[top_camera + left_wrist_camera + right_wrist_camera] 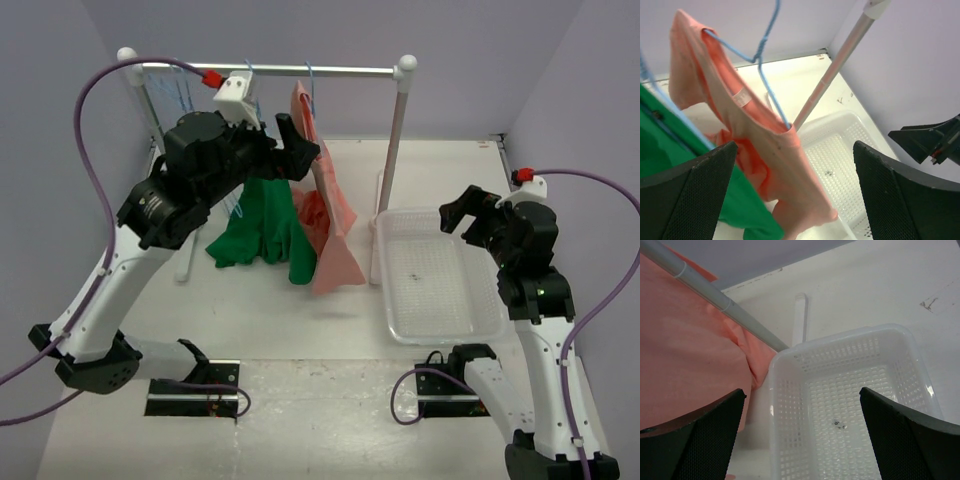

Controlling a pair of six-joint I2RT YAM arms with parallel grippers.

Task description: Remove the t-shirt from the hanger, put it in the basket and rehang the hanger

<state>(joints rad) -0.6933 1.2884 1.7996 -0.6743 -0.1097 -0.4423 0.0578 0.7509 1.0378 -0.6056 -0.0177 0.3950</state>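
I need to grab the light-blue hanger by its neck below the hook (312,94) with my left gripper next. That leaves the t-shirt (332,215) free to remove.
The salmon-pink t-shirt (332,215) hangs on the light-blue wire hanger (310,82), whose hook is over the rack's rail. In the left wrist view the hanger (765,75) runs through the t-shirt (752,132) at the collar. My left gripper (297,150) is raised just left of the shirt's top, open; in its own view the left gripper (795,150) has the cloth hanging in the wide gap, and neither pad touches it. My right gripper (462,215) is open above the white basket, away from the shirt; the right gripper (802,395) holds nothing.
A dark green shirt (258,225) hangs left of the pink one. More blue hangers (180,95) hang at the rail's left end. The rack's right post (395,150) stands between the shirt and the white perforated basket (490,325). The post (715,297) crosses the right wrist view.
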